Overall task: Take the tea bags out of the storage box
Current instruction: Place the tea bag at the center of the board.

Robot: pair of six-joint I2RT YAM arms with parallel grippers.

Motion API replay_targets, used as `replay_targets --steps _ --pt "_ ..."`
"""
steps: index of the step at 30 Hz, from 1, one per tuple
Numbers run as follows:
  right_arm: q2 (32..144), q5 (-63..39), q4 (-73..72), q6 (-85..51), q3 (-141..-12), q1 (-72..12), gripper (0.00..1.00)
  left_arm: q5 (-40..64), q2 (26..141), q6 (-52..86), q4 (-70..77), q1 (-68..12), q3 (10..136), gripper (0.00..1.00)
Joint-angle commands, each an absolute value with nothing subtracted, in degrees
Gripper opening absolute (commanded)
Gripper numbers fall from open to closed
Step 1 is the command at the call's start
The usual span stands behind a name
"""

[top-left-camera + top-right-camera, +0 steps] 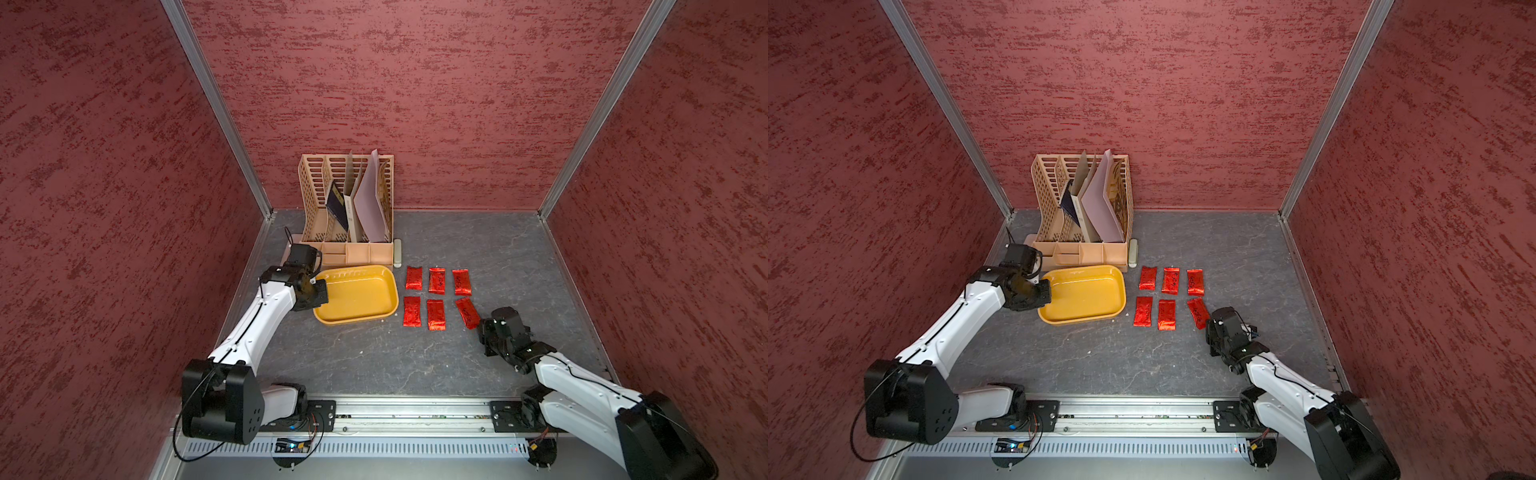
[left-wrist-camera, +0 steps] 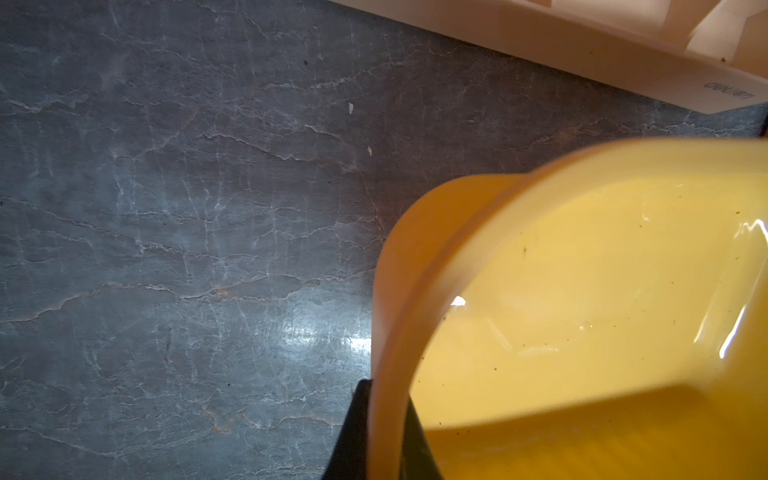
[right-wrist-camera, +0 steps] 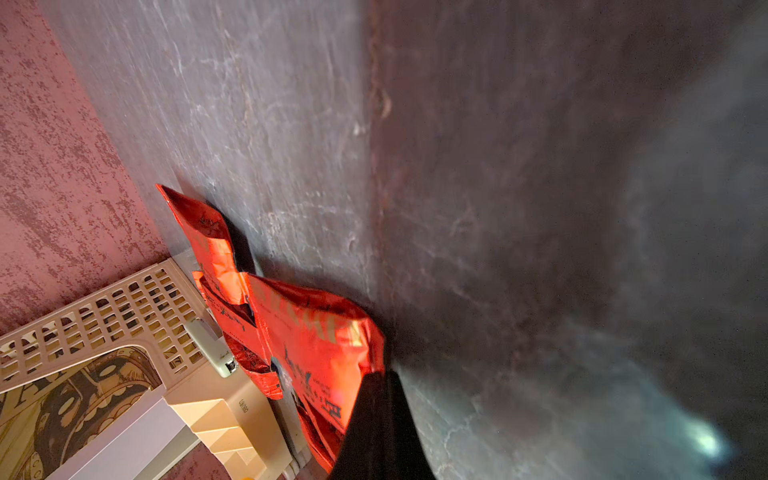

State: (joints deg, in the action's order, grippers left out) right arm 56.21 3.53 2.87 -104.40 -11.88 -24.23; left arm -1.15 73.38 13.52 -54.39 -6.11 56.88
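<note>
The tilted tea bag's long edge point(image 1: 473, 308) point(image 3: 310, 291) is lying along the gray tabletop beyond the fingers, so it is time for my right gripper to let go of the tea bag.
The storage box point(image 1: 353, 320) point(image 1: 1079, 321) is a shallow yellow tub lying empty at the left of the table. My left gripper point(image 1: 322, 293) point(image 1: 1045, 291) is shut on its left rim; in the left wrist view the black fingers point(image 2: 353, 432) pinch the rim point(image 2: 386, 374) from both sides. Several red foil tea bags point(image 1: 435, 280) point(image 1: 1170, 280) lie in two rows on the table right of the box. My right gripper point(image 1: 480, 328) point(image 1: 1207, 326) point(image 3: 380, 382) is shut on the near end of the tilted tea bag point(image 1: 466, 311) point(image 1: 1197, 311) point(image 3: 316, 332) at the near right of the rows.
A tan slotted desk organizer point(image 1: 347, 253) point(image 1: 1079, 253) with papers stands just behind the box, against the back wall. A small pale stick-shaped object point(image 1: 397, 251) lies at its right foot. Red walls close in three sides; the arms' rail point(image 1: 415, 411) runs along the front.
</note>
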Motion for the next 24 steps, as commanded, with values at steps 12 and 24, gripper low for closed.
replay_targets --steps 12,24 --pt "37.77 -1.15 17.32 -101.68 -11.03 -25.28 0.40 -0.51 72.75 14.05 -53.35 -6.02 56.43 0.00" --pt "60.80 -5.00 35.25 -45.17 -38.55 -23.72 0.81 -0.53 72.77 14.00 -53.39 -6.04 56.43 0.00"
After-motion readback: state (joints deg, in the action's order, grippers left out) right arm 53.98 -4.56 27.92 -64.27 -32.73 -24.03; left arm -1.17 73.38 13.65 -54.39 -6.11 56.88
